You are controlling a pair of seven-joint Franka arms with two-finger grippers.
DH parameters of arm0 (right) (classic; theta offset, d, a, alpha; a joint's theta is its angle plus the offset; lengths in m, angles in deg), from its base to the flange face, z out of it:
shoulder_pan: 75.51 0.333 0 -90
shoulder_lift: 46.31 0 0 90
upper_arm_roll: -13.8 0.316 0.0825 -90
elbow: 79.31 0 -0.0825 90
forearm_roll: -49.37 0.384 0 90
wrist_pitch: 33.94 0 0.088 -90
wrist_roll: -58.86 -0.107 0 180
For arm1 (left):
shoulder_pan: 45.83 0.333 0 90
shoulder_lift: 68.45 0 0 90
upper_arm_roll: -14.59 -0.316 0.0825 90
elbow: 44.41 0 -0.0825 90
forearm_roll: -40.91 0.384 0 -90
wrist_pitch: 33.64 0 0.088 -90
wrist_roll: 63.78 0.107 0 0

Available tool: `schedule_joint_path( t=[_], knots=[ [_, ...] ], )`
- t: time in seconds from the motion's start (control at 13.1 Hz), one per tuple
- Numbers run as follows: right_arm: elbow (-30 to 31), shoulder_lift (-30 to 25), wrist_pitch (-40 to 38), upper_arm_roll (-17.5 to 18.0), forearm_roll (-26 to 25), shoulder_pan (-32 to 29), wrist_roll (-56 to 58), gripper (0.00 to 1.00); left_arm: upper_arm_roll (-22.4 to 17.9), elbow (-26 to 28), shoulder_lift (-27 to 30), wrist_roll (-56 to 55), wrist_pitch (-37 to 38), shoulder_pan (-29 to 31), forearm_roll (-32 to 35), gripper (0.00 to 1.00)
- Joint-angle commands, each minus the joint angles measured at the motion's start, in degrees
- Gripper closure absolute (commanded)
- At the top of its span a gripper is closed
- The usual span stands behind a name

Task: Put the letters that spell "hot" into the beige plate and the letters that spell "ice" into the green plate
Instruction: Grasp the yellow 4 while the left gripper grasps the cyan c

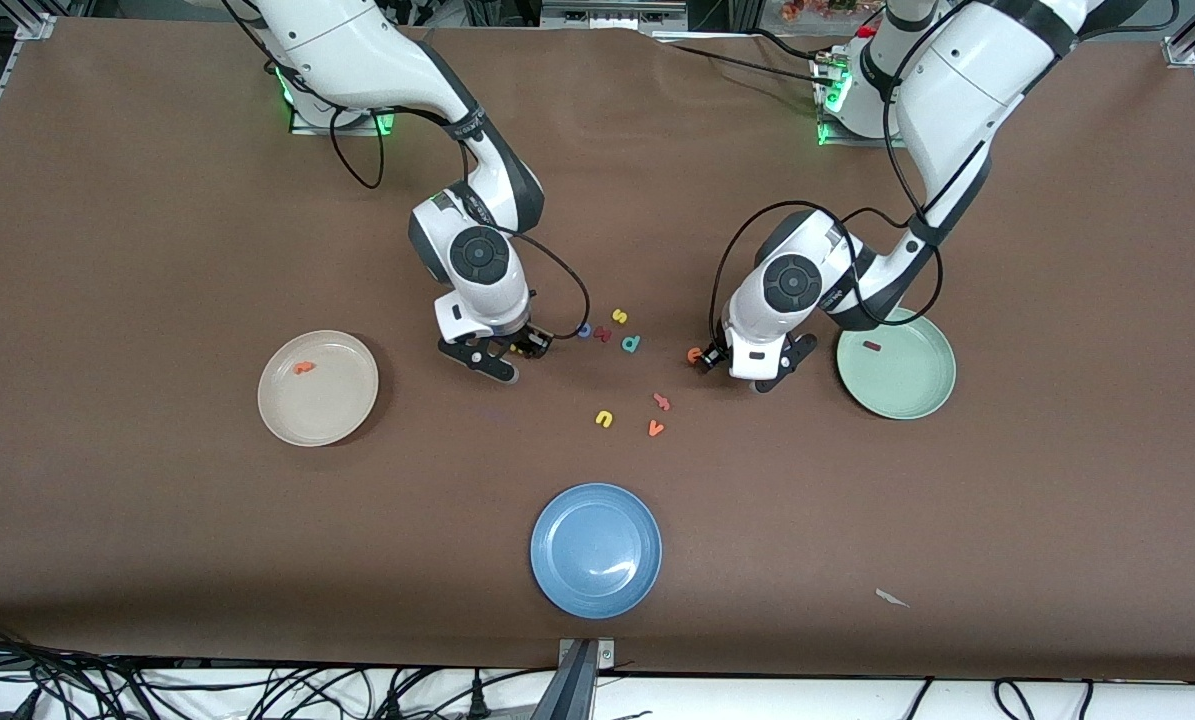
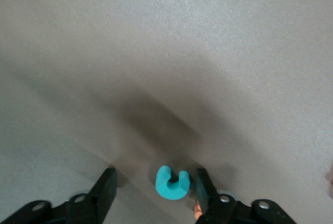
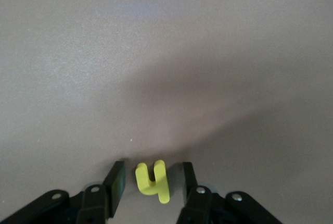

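Note:
The yellow "h" is between the right gripper's fingers and level with them, so the right gripper should close now. Closing now would hold it.
My left gripper [image 2: 155, 177] is low over the table, open, with the teal "c" [image 2: 171, 183] between its jaws. The "c" is close to one finger [image 2: 204, 187]; a wider gap shows on its other flank. The orange "e" [image 1: 695, 354] lies right beside this gripper [image 1: 714, 358]. My right gripper [image 3: 153, 169] is open around the yellow "h" [image 3: 154, 182], with small gaps both ways. The blue "o" [image 1: 584, 330] lies close by that gripper [image 1: 529, 345]. The beige plate [image 1: 342, 405] holds the orange "t" [image 1: 303, 368]. The green plate [image 1: 907, 390] holds the dark red "i" [image 1: 871, 346].
Between the grippers lie a yellow "s" [image 1: 618, 316], a dark red letter [image 1: 603, 334] and a teal "d" [image 1: 631, 344]. Nearer the front camera are a yellow "u" [image 1: 604, 419], a reddish letter [image 1: 661, 402] and an orange "v" [image 1: 655, 428]. A blue plate [image 1: 595, 548] sits nearest the camera.

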Motion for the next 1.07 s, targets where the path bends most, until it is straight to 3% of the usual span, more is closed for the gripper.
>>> schedule_joint_path(
  t=[0.0,0.23,0.38,0.69,0.99],
  knots=[
    [-1.3,1.7,1.1,-0.5,-1.1,1.0,-1.5,0.53,-0.3,-0.5,-1.2,-1.8,0.0,-0.8,1.8,0.53],
    [-1.1,2.0,1.6,-0.5,-1.1,1.8,-2.3,0.74,-0.3,-0.5,-1.1,-1.6,0.0,-0.8,2.1,0.97],
    [-1.1,2.0,1.6,-0.5,-1.2,1.8,-2.3,0.88,-0.3,-0.8,-0.8,-0.1,0.4,-0.6,2.1,1.0],
    [-0.3,-1.3,0.0,-0.5,-1.5,-0.4,2.5,0.94,0.7,-4.9,2.9,8.8,11.1,2.5,1.0,1.0],
    [0.1,-8.3,-11.6,-0.1,-0.5,-9.3,20.4,0.94,9.3,-6.2,7.1,23.6,25.7,15.1,-1.6,1.0]
  ],
)
